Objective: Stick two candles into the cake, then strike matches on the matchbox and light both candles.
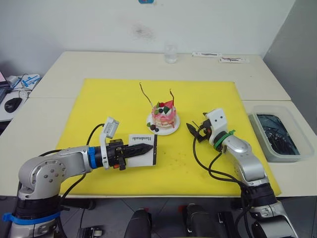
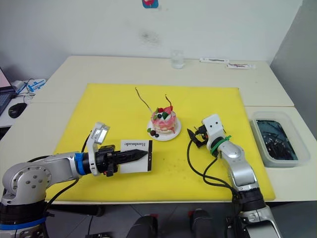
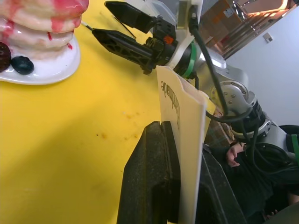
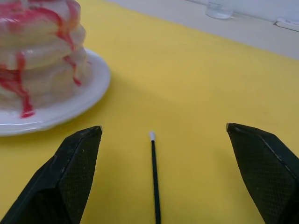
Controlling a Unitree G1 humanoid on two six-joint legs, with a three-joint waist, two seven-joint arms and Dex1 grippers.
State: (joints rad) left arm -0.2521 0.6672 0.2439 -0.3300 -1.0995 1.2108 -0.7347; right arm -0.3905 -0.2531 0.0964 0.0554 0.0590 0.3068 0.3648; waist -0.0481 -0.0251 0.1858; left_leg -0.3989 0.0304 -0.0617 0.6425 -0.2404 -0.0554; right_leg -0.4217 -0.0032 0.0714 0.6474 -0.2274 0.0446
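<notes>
The match's pale tip (image 4: pixel 152 136) needs to stay free to strike on the matchbox, so my right gripper will next grab the match by its dark stem (image 4: pixel 155 179).
The cake (image 1: pixel 163 116) sits on its white plate (image 1: pixel 171 130) in the middle of the yellow mat. Two thin wavy candles stand in it, one (image 1: pixel 145 94) leaning left and one (image 1: pixel 172 94) near upright. My left gripper (image 1: pixel 143 148) is shut on the white matchbox (image 1: pixel 142 148), holding it on edge left of the cake. Just right of the plate, my right gripper (image 4: pixel 162 127) is open and low over the mat. A thin dark match (image 4: pixel 154 182) with a pale tip lies on the mat between its fingers (image 4: pixel 70 177).
The yellow mat (image 1: pixel 99 109) covers the table's centre. A clear glass (image 1: pixel 171 53) stands at the back. Flat packets (image 1: pixel 220 57) lie back right. A clear container (image 1: pixel 277 134) with dark contents sits at the right edge. A mouse (image 1: pixel 12 104) is far left.
</notes>
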